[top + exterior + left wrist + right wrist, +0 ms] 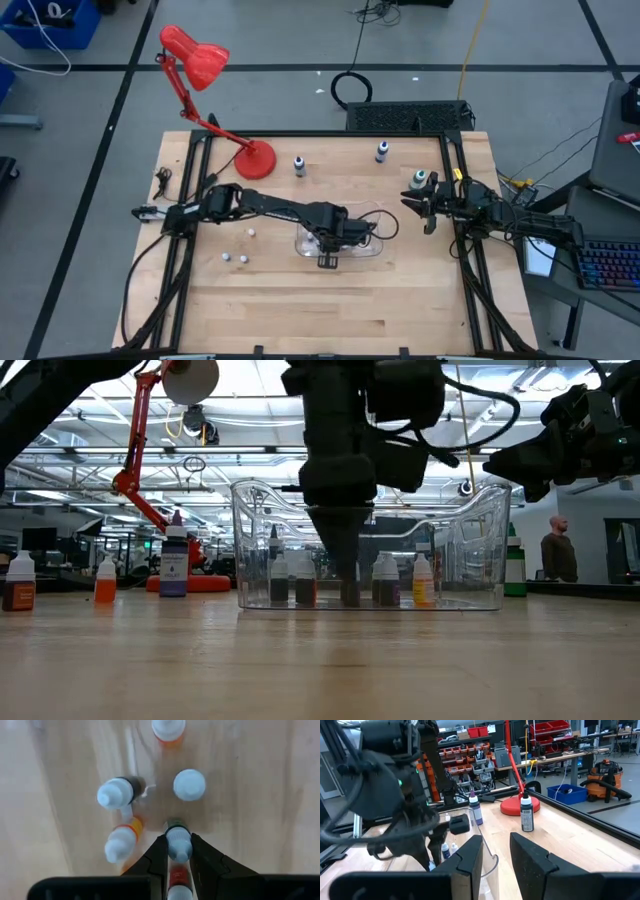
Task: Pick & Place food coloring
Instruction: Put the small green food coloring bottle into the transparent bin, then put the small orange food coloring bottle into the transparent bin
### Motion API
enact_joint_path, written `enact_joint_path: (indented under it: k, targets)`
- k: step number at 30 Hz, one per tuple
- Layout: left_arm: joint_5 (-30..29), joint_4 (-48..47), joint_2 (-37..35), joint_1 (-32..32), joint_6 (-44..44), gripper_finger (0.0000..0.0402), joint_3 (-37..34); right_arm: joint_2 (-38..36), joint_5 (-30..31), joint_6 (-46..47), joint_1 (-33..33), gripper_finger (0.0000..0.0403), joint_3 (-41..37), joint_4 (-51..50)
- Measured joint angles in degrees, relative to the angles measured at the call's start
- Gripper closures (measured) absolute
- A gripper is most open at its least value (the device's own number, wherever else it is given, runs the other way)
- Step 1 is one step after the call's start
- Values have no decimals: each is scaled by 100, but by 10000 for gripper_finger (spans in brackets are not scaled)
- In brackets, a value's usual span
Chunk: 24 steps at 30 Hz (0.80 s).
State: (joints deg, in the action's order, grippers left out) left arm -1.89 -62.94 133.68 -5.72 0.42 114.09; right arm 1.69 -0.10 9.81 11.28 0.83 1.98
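My left gripper is ready and needs to let go of the held bottle now, because the held bottle's white cap (179, 851) is level with the caps of the standing bottles in the left wrist view.
A clear plastic container (372, 247) stands mid-table, with several small food coloring bottles upright on its floor (385, 582). My left gripper (328, 250) reaches down into it, shut on one white-capped, dark-bodied bottle (178, 842). Other bottles stand around it in the left wrist view (116, 794) (189, 785) (120, 844). My right gripper (495, 855) waits level at the table's right side (425, 205), open with nothing between its fingers. My left gripper pinches the bottle's white cap (179, 851) between its two fingers (159, 854), coming from above and pointing down. The bottle stays upright below the fingertips (348, 592), its base at about the container's floor; whether it rests there I cannot tell.
Loose bottles stand on the table: a purple one (299, 165), one at the back (382, 150), a green-capped one (420, 180) by my right gripper, and tiny ones at the left (227, 257). A red desk lamp's base (256, 158) sits at the back left.
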Motion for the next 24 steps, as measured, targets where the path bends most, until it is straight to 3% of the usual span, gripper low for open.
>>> enact_joint_path:
  k: [12, 19, 24]
  targets:
    - [33, 131, -53, 0, -102, 341, -147, 0, 0, -1, 1, 314, 1, 0]
    - [41, 158, -21, -1, -209, 240, -138, 0, 0, -1, -1, 314, 0, 0]
    - [39, 158, -23, -30, -277, 203, -138, 0, 0, -1, -1, 314, 0, 0]
